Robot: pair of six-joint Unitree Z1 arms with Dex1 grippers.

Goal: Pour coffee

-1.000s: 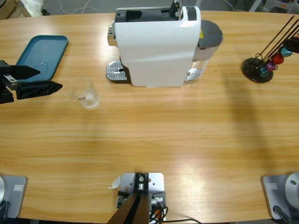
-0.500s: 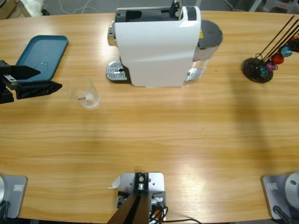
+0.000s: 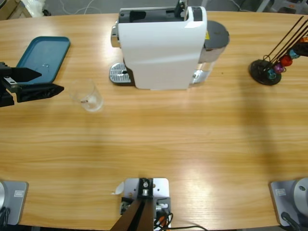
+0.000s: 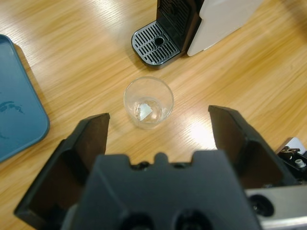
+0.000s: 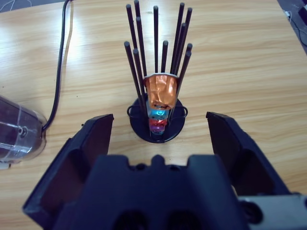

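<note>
My right gripper grabs the orange capsule by its narrow end next, to load the white coffee machine.
An empty clear glass tumbler stands upright on the wooden table, left of the white coffee machine. No coffee shows in it or anywhere else; only a pale glint lies at the bottom of the tumbler. My left gripper sits at the table's left edge, open, pointing at the glass from a short distance. In the left wrist view the glass stands ahead of the left gripper, not between the jaws. My right gripper is open and empty, facing a capsule rack.
The machine's metal drip tray lies just right of and beyond the glass. A blue tray lies at the far left. The capsule rack with coloured capsules stands far right. A water tank and a black cable lie beside the rack.
</note>
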